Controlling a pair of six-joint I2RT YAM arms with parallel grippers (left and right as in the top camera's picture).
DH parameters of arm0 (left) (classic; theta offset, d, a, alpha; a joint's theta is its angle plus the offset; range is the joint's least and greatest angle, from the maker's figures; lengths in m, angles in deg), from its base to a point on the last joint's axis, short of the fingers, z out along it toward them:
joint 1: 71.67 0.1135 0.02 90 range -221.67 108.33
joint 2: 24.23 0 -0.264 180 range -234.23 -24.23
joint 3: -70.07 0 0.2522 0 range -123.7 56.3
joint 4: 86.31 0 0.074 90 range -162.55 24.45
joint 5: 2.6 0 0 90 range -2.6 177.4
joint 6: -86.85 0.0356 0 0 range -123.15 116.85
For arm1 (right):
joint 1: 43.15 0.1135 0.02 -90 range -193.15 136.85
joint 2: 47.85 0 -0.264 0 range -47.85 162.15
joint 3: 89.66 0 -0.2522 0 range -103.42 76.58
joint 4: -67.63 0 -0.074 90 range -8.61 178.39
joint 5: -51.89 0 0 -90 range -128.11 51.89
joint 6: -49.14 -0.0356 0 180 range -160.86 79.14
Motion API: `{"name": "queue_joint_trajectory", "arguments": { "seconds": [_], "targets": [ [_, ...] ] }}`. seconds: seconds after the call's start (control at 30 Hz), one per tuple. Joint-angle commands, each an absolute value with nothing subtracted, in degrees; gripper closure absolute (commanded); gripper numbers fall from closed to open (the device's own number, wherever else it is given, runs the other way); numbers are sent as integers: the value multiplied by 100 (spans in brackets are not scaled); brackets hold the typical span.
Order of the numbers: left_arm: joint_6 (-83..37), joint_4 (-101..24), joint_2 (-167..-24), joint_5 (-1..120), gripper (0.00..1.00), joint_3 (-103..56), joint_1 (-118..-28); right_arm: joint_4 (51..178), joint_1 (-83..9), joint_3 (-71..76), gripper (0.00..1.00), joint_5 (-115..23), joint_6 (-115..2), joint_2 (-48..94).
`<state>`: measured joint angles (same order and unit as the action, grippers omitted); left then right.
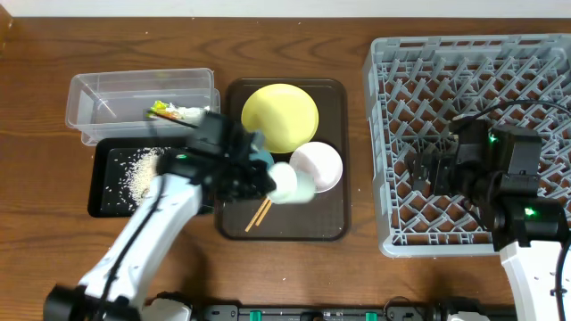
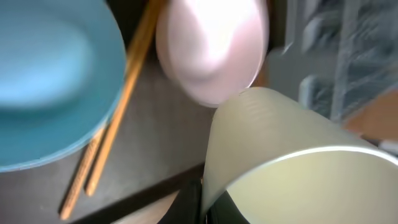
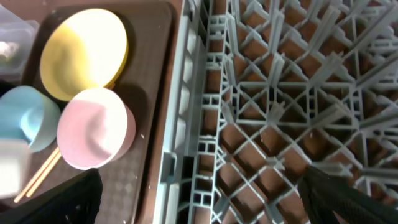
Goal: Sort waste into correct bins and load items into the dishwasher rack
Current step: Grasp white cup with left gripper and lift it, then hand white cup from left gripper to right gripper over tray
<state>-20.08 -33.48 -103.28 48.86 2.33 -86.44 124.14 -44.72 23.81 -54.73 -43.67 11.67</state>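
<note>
I should grab the pale cup's outer side near the cup's closed end (image 1: 304,187) with my right gripper, opposite my left gripper. Then I can load the cup with its opening down in the rack (image 1: 473,80).
My left gripper (image 1: 275,182) is shut on the wall of the small pale cup (image 1: 293,184), held over the brown serving tray; in the left wrist view the cup (image 2: 292,155) fills the lower right. On the tray lie the yellow plate (image 1: 279,117), the pink bowl (image 1: 319,166), the light blue bowl (image 1: 262,158), partly hidden by the gripper, and two chopsticks (image 1: 259,214). The green-and-yellow wrapper (image 1: 168,111) sits in the clear tub (image 1: 98,102). Rice grains (image 1: 143,169) lie in the black tray (image 1: 107,201). My right gripper (image 1: 428,169) hangs open over the grey rack (image 1: 473,80), holding nothing.
The brown serving tray (image 1: 335,223) lies between the two bins and the rack. In the right wrist view the rack's left wall (image 3: 180,124) stands right beside the tray's edge. Bare wooden table (image 1: 36,250) shows at the front left.
</note>
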Motion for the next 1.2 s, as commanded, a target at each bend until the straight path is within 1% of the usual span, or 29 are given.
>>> {"name": "queue_joint_trajectory", "arguments": {
  "seconds": [0.0, 0.1, 0.17, 0.33, 0.47, 0.63, 0.83, 1.0, 1.17],
  "targets": [
    [-2299, -3695, -10277, 4215, 94, 121, -8018, 12258, -4380, 2274, 1, -5891, -4423, 1373],
    [-2458, -4305, -10500, 3539, 94, 121, -7684, 12073, -4323, 2274, 1, -6631, -4386, 1626],
    [-2620, -4832, -10780, 2814, 94, 121, -7562, 11937, -4242, 2274, 1, -7112, -4330, 1821],
    [-3293, -6290, -11628, 1194, 94, 121, -7579, 11502, -3888, 2274, 1, -8509, -3862, 2383],
    [-3735, -7221, -12072, 335, 94, 121, -7656, 11163, -3525, 2274, 3, -9029, -3665, 2822],
    [-3822, -7575, -12122, -65, 94, 121, -7717, 10420, -3193, 2274, 10, -9906, -3291, 3364],
    [-3844, -7568, -12122, -218, 94, 121, -7745, 9275, -2959, 2274, 8, -10153, -3241, 3841],
    [-3840, -7570, -12122, -194, 94, 121, -7802, 8270, -2839, 2274, 10, -11012, -3243, 4042],
    [-3842, -7570, -12122, -194, 94, 121, -7813, 7686, -2688, 2274, 11, -11322, -3311, 4044]
  ]
}}
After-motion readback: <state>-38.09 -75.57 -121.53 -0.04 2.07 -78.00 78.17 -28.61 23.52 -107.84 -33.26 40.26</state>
